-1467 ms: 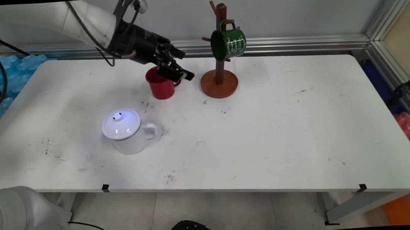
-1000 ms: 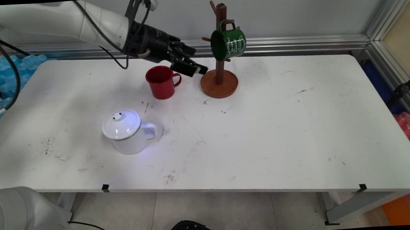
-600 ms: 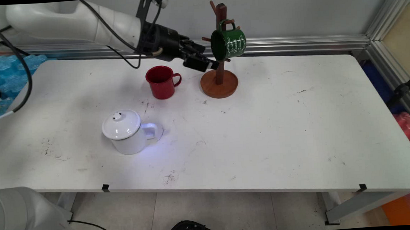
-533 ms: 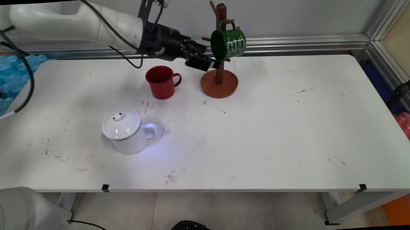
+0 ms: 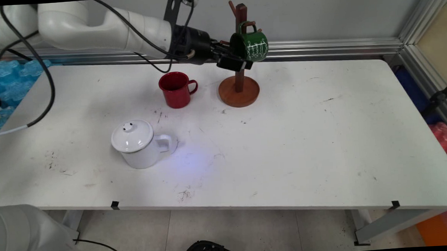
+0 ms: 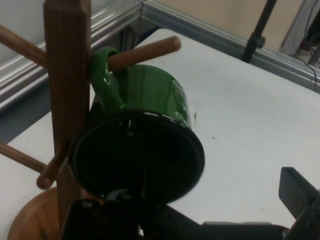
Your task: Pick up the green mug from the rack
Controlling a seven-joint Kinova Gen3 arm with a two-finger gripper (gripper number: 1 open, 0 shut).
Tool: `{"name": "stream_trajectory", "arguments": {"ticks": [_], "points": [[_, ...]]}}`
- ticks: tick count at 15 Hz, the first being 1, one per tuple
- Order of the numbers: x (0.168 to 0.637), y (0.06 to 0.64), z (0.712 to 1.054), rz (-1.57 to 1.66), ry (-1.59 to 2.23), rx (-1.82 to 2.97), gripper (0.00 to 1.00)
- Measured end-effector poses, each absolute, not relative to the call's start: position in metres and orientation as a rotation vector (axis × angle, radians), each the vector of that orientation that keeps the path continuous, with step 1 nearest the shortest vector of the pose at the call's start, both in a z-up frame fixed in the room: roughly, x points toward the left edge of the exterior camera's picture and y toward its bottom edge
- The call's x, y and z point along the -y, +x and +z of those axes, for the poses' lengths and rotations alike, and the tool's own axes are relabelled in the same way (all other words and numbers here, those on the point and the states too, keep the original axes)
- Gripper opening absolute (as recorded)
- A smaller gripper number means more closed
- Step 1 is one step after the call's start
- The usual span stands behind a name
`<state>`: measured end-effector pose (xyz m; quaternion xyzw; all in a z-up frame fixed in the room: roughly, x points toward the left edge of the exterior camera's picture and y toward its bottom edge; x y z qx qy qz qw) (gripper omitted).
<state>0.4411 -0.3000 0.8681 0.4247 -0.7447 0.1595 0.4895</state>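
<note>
The gripper grabs the green mug by its rim [image 6: 193, 172] next, which leaves the green mug's handle [image 6: 103, 80] free to slide off the peg.
A green mug [image 5: 249, 47] hangs by its handle on a peg of the brown wooden mug tree [image 5: 239, 90], its mouth turned toward the arm. My gripper [image 5: 238, 62] is open and reaches in from the left, right at the mug's rim and lower side, level with the tree's post. In the hand view the green mug [image 6: 150, 125] fills the middle, its dark mouth facing me just above the gripper [image 6: 200, 212]. One of the fingers [image 6: 299, 192] stands to the right of the mug, and the post [image 6: 65, 75] rises at the left. Nothing is gripped.
A red mug [image 5: 175, 90] stands on the white table [image 5: 304, 136] to the left of the tree's base. A white lidded pot [image 5: 136, 143] with a handle sits nearer the front left. An aluminium rail [image 5: 319, 47] runs along the table's far edge.
The gripper has moved right and upward, from over the red mug, past it, to the green mug's rim at the tree. The mugs and pot have not moved.
</note>
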Motion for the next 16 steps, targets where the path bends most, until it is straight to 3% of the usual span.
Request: {"name": "stream_trajectory", "arguments": {"ticks": [9,10,16], "points": [[0.318,0.427,0.857,0.388,1.088,1.742,1.0],[0.319,0.426,0.856,0.388,1.091,1.737,0.0],[0.323,0.421,0.853,0.389,1.104,1.715,0.0]]}}
